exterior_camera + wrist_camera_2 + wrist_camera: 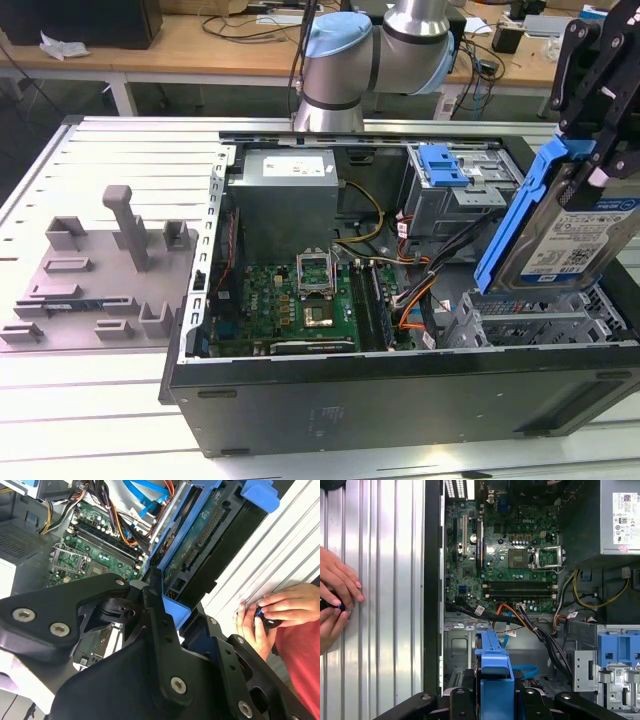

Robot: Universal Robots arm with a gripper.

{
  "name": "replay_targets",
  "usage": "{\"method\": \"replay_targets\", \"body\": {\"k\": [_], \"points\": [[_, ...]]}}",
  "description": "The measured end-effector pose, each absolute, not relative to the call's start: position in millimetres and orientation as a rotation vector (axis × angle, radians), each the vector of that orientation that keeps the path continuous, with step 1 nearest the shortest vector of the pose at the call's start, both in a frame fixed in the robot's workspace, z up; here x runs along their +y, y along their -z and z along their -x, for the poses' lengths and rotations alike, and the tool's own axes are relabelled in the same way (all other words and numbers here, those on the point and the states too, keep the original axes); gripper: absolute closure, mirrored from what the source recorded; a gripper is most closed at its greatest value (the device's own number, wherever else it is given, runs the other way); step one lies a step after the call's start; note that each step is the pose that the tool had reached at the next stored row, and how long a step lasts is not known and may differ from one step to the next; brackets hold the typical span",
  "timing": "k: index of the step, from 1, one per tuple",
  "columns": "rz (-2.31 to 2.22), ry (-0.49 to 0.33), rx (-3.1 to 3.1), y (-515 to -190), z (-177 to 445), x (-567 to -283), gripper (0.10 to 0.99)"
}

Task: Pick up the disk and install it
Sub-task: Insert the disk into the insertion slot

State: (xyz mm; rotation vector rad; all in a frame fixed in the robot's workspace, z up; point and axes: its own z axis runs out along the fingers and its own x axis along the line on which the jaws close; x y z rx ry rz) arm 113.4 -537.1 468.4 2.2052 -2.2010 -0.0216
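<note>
I need to lower the disk with my gripper first, because the lower edge of the tilted disk (532, 288) hangs above the grey drive cage (530, 322) and the disk would drop if I opened now.
The disk (572, 232), a silver drive with a white-and-blue label in a blue carrier, hangs tilted on edge above the grey drive cage (530, 322) at the exterior view's right. My gripper (603, 160) is shut on its upper end. In the second wrist view the black fingers (156, 611) clamp the blue carrier of the disk (200, 545), whose circuit-board side shows. The first wrist view looks down the blue carrier edge of the disk (494, 666), held by the gripper (495, 696) over the open bay of the computer case (432, 580).
The open case (400, 405) holds a green motherboard (300, 300), a power supply (288, 180), loose cables (420, 290) and a blue latch (443, 165). A grey fixture with an upright post (130, 225) lies at the exterior view's left. A person's hands (335, 600) rest on the ribbed table.
</note>
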Motion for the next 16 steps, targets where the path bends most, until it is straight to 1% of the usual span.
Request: {"method": "replay_targets", "body": {"k": [16], "points": [[-2.205, 0.022, -2.201, -460.7, -115.1, -537.1, 0.722]]}}
